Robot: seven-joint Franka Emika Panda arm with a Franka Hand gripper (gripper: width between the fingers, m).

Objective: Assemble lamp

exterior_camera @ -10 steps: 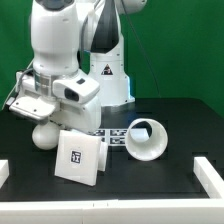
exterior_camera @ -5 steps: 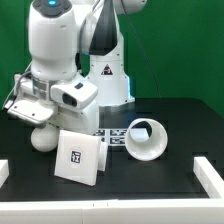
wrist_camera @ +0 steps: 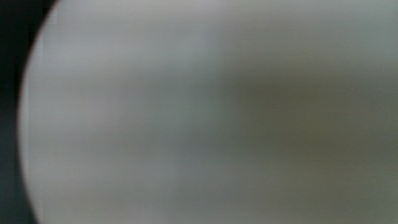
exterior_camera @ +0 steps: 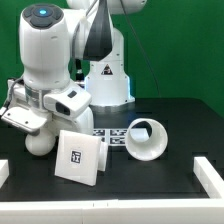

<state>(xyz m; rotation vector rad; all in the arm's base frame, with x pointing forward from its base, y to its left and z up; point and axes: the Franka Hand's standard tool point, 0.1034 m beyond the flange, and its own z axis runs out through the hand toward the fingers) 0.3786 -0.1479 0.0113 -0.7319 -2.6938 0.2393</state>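
Observation:
The bulb's lower edge (exterior_camera: 40,152) is on the black table, so my gripper needs to open its fingers.
The round white bulb (exterior_camera: 41,143) rests on the black table at the exterior view's left. My gripper (exterior_camera: 34,129) hangs right over it from above and to the left; its fingers are hidden by the hand, so I cannot tell whether they grip the bulb. The wrist view shows only a blurred grey-white surface (wrist_camera: 214,110) very close to the camera. The flat square base (exterior_camera: 79,158), with a tag on its face, stands tilted just to the right of the bulb. The tapered hollow shade (exterior_camera: 147,139) lies on its side further right, its opening facing the camera.
The marker board (exterior_camera: 113,133) lies flat between the base and the shade. The white robot pedestal (exterior_camera: 108,82) stands behind. Low white rails (exterior_camera: 207,170) border the table at the front corners.
The arm has swung toward the exterior view's left and sunk lower over the bulb. The bulb sits slightly further left. The base and shade have not moved.

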